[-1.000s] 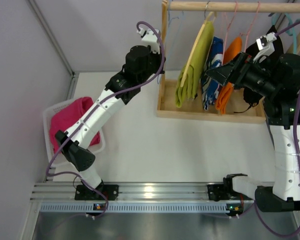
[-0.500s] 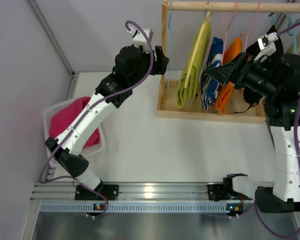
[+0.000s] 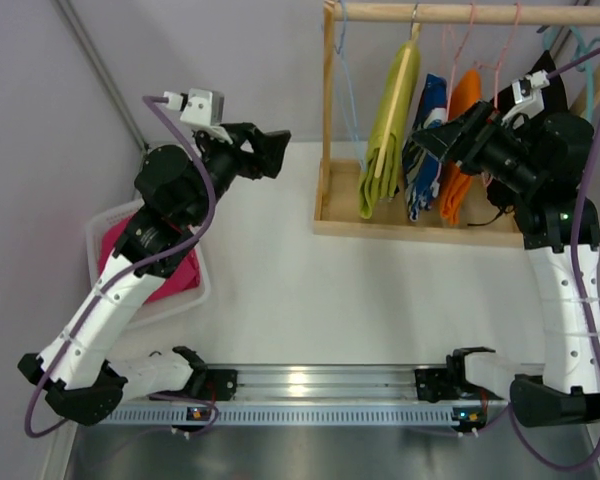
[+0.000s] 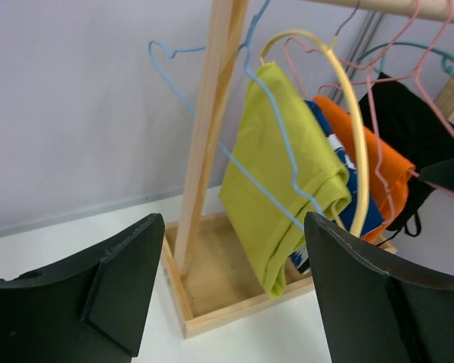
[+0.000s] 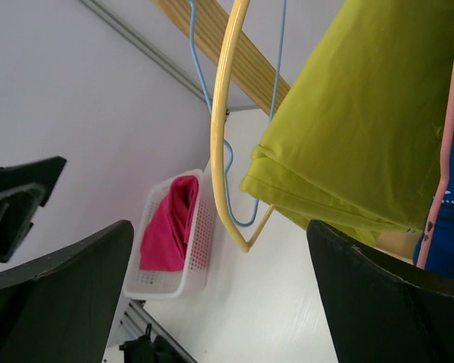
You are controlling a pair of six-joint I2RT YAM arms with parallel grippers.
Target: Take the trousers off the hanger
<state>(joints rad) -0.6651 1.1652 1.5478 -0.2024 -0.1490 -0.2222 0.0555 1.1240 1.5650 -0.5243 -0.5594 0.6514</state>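
The right gripper will next grab the yellow hanger by its bare curved arm near the hook [image 3: 396, 98] [image 5: 223, 68], so the yellow-green cloth stays free for the left gripper to remove.
Lime yellow-green trousers [image 3: 385, 130] hang folded over a yellow hanger [image 3: 408, 70] on the wooden rack. In the left wrist view the trousers [image 4: 280, 166] hang ahead, right of the rack post [image 4: 212, 113]. My left gripper [image 3: 277, 155] is open and empty, in the air left of the rack [image 4: 234, 227]. My right gripper [image 3: 432, 138] is open and empty, just right of the lime trousers [image 5: 363, 113] and the yellow hanger [image 5: 219, 136]. Magenta-pink trousers [image 3: 115, 250] lie in a white basket [image 3: 98, 222] at the left, also in the right wrist view [image 5: 166, 227].
The rack has a wooden rail [image 3: 460, 12] and a wooden tray base [image 3: 420, 228]. An empty blue hanger [image 4: 181, 83] hangs by the post. Blue [image 3: 427, 110], orange [image 3: 463, 100] and black [image 4: 408, 128] garments hang on further hangers. A grey wall stands behind.
My left arm has swung left, away from the rack post, and its jaws have gone from shut to open. The right arm has hardly moved.
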